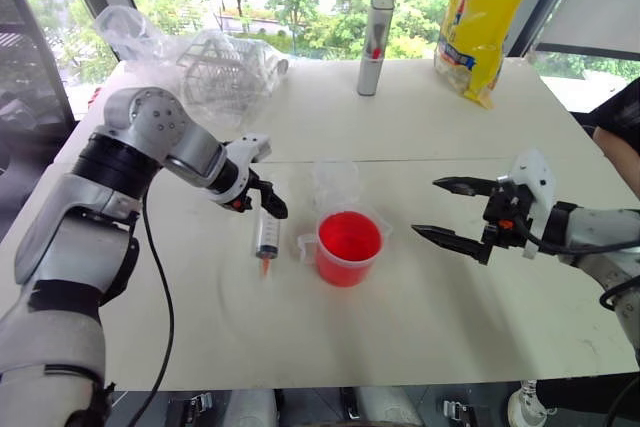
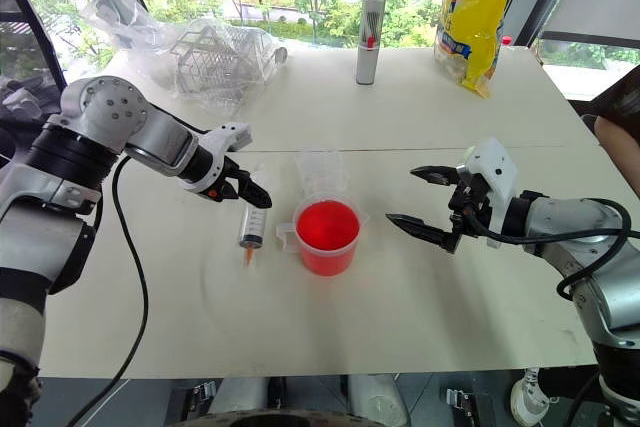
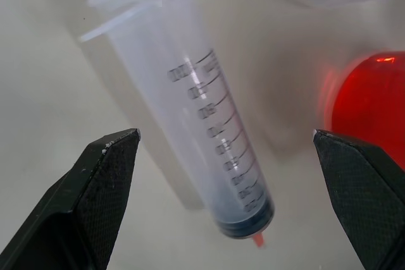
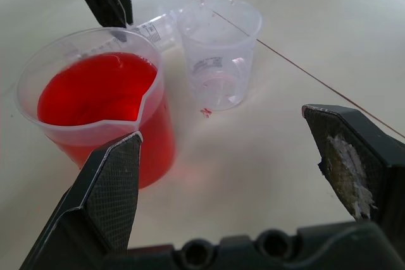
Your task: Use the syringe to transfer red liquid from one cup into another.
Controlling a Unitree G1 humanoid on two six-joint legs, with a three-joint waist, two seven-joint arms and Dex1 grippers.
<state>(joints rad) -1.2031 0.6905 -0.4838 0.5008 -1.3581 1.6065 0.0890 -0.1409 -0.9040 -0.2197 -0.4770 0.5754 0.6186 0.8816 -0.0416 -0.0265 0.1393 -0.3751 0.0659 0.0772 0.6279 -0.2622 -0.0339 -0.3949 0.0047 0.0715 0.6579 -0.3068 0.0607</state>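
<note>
I should lower my left gripper before it closes on the syringe body: its fingers are above it in the left wrist view and would miss now.
The syringe (image 1: 265, 240) lies flat on the white table, its orange tip toward me and its plunger pushed in. My left gripper (image 1: 262, 207) hangs open just above its far end, pointing down; in the left wrist view the barrel (image 3: 209, 156) lies between the two spread fingers, untouched. Right beside the syringe stands the wide handled beaker (image 1: 306, 244), holding the red liquid (image 1: 349, 237). Directly behind the beaker is the small clear cup (image 4: 219, 49), with a few red drops inside. My right gripper (image 1: 426, 207) hovers open to the beaker's right, holding nothing.
At the table's far side stand an upright grey tube (image 1: 375, 47) with a red mark and a yellow bag (image 1: 483, 17). A crumpled clear plastic bag with a wire basket (image 1: 215, 67) lies at the far left. A person's arm (image 1: 620, 137) shows at the right edge.
</note>
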